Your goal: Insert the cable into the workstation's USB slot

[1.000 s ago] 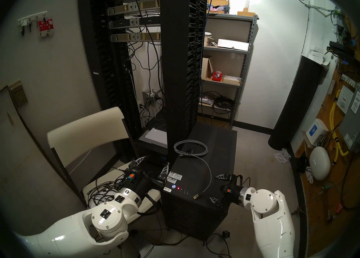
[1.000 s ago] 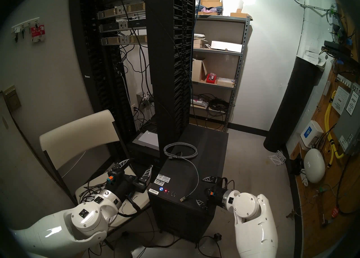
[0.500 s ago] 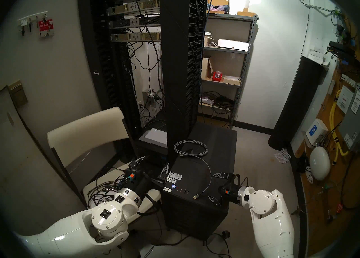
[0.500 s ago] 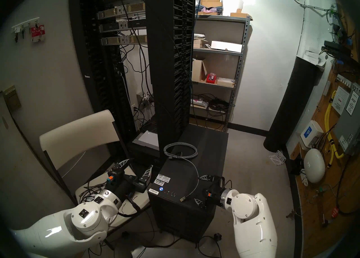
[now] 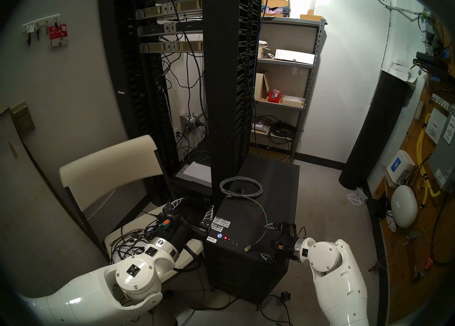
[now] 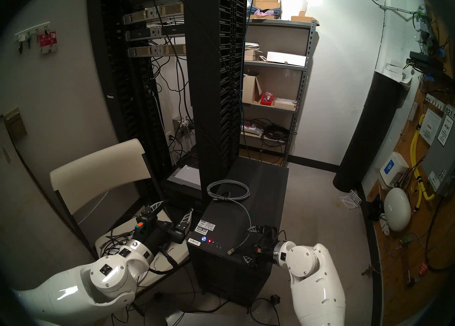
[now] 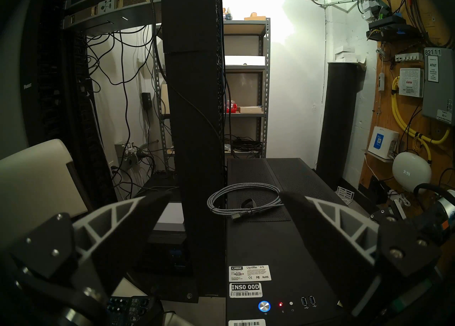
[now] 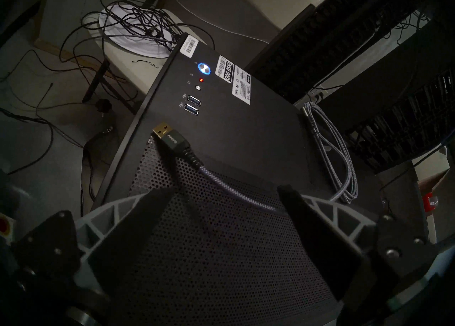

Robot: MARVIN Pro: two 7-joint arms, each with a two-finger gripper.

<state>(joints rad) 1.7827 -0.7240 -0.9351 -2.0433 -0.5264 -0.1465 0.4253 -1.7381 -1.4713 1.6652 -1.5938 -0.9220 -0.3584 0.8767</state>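
Note:
The braided tail (image 5: 264,213) of the cable curves slack across the workstation, so my right gripper should next pinch the cable just behind its plug (image 5: 253,244), where the plug's tip stays steady.
The black workstation (image 5: 275,195) stands in front of me, its top facing up, with two USB slots (image 5: 235,241) beside the blue-lit button. The grey braided cable (image 5: 241,187) lies looped on the far part of the top. Its tail curves toward me and ends in the metal plug (image 5: 247,248), which lies loose just right of the slots (image 8: 193,105). My right gripper (image 5: 268,241) is open, and its fingers straddle the tail (image 8: 221,185) just behind the plug (image 8: 162,129). My left gripper (image 5: 193,207) is open and empty at the workstation's left edge.
The tall black server rack (image 5: 231,72) rises right behind the workstation's left rear. A white chair (image 5: 110,165) on the left carries tangled black wires (image 5: 130,239). A metal shelf (image 5: 288,72) stands at the back, a black cylinder (image 5: 376,131) and yellow cables (image 5: 421,150) on the right.
My right gripper has moved left over the workstation's top, and its open fingers now sit on either side of the cable's tail. The left arm and the cable have not moved.

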